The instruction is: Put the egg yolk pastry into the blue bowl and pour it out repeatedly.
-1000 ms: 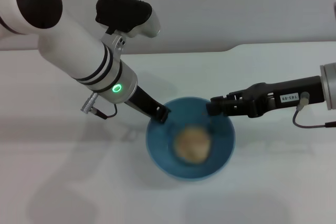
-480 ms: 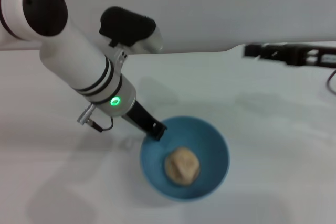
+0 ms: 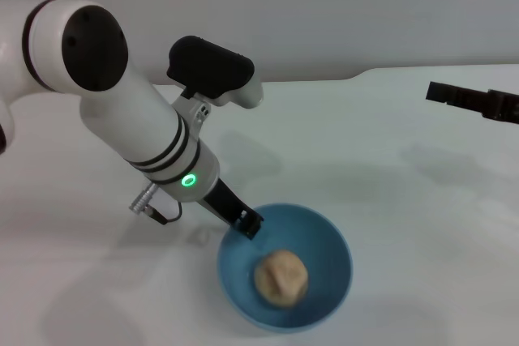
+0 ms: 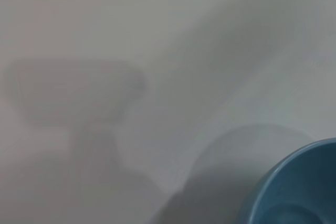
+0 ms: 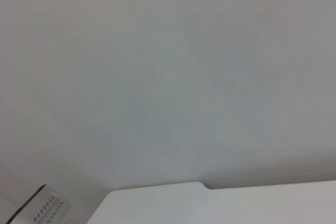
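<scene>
The blue bowl's lower edge point(image 3: 282, 331) meets the table with the pastry point(image 3: 281, 276) inside, so the bowl would stand upright and my left gripper opens now.
The blue bowl point(image 3: 328, 253) sits low at the front middle of the white table in the head view. The egg yolk pastry point(image 3: 281, 276), a pale tan lump, lies inside it. My left gripper point(image 3: 245, 224) is shut on the bowl's far-left rim and holds the bowl roughly level. Part of the bowl's rim also shows in the left wrist view point(image 4: 310, 182). My right gripper point(image 3: 433, 92) is far off at the right edge, well away from the bowl, with nothing seen in it. The right wrist view shows neither the bowl nor the pastry.
The white table point(image 3: 381, 176) spreads around the bowl, with its far edge meeting a grey wall. The table's far edge also shows in the right wrist view point(image 5: 210, 205).
My right gripper has pulled away from the bowl's rim to the far right. My left gripper has brought the bowl, with the pastry in it, nearer the front edge.
</scene>
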Controlling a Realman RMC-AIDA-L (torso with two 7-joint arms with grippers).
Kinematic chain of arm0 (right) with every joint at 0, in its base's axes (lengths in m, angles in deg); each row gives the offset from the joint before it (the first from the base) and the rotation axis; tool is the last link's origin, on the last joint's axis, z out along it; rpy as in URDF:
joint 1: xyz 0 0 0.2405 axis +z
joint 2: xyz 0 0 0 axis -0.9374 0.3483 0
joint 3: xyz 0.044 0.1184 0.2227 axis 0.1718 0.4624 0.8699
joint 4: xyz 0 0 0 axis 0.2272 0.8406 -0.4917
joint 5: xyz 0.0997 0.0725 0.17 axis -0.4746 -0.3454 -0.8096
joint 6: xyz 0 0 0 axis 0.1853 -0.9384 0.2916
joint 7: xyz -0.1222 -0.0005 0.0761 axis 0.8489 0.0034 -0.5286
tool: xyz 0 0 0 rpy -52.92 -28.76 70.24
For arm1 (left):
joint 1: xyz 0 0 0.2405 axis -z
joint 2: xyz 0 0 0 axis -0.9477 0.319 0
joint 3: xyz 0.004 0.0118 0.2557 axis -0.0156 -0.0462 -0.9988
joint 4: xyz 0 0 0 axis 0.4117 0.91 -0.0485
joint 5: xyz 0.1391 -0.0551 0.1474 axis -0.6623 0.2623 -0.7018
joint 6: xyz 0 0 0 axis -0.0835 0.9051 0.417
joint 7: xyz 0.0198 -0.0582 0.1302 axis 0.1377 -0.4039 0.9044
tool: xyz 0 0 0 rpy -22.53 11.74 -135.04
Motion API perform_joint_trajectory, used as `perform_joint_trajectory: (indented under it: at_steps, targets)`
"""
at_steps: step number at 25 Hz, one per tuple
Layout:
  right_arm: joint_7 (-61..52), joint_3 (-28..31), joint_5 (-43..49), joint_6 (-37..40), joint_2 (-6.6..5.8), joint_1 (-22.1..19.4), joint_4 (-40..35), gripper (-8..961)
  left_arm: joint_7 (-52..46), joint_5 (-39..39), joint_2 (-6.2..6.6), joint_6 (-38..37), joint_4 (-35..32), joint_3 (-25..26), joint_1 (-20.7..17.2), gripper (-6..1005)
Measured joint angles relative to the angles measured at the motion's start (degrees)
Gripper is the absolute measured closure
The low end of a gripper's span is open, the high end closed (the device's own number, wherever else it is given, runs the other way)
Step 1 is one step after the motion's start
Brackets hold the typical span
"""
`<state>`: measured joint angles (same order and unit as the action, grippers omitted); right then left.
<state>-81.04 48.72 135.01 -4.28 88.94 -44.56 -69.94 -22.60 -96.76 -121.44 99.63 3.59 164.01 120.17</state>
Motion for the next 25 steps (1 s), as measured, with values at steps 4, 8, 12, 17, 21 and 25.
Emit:
perform_joint_trajectory:
  at_steps: [4, 8, 12, 17, 21, 25]
  targets:
    - [0.0, 0.0, 0.0, -0.3, -0.17, -0.1, 1.1, 621, -0.2, 1.1, -0.01, -0.9, 0.0, -1.4, 0.0, 938]
    - [0.4, 0.0, 0.0, -0.3, -0.20, -0.1, 1.2, 620, -2.0, 1.1, 0.19, -1.1, 0.6, -1.0, 0.0, 844]
    - [1.4, 0.1, 0.0, -0.5, -0.20, -0.2, 1.6, 620, -2.2, 0.6, 0.42, -1.1, 3.1, -0.8, -0.4, 790]
    - [5.6, 0.4, -0.1, -1.2, -0.08, -1.0, 2.0, 620, -1.6, -1.0, 0.69, -2.0, 9.6, 0.8, -2.8, 625]
    - [8.0, 1.6, -2.8, -3.8, -0.03, -1.6, 4.8, 621, 0.3, -2.1, 0.69, -5.0, 16.0, 5.6, -7.2, 317]
    - [11.0, 6.5, -12.2, -5.9, -0.26, -3.2, 11.0, 621, 3.1, -1.6, 0.66, -13.1, 23.1, 8.3, -15.1, 252]
